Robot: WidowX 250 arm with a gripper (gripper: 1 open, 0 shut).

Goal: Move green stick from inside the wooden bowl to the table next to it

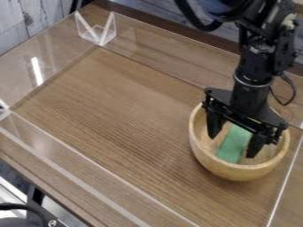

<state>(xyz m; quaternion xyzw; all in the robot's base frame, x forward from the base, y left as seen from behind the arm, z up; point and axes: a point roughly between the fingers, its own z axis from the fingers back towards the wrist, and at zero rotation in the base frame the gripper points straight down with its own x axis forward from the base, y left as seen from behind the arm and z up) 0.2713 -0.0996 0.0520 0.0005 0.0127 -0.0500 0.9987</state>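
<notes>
Next, my gripper grabs the green stick to move it out of the wooden bowl [214, 156] onto the table, taking the stick by its middle [236, 138].
The round tan wooden bowl [214, 156] sits at the right side of the table [119, 111], close to the front right acrylic wall. Inside it lies the bright green stick [236, 144], leaning against the bowl's inner side. My gripper [244, 129] hangs straight down over the bowl, open, with its black fingers [214, 122] spread on either side of the stick's upper part. The fingers reach down to about rim level. Whether they touch the stick I cannot tell. The stick's top end is hidden behind the gripper.
Clear acrylic walls [48, 53] ring the tabletop. A small clear bracket [95, 30] stands at the back left corner. Brown wood-grain surface stretches left of the bowl. A black cable [290, 84] hangs by the arm at the right.
</notes>
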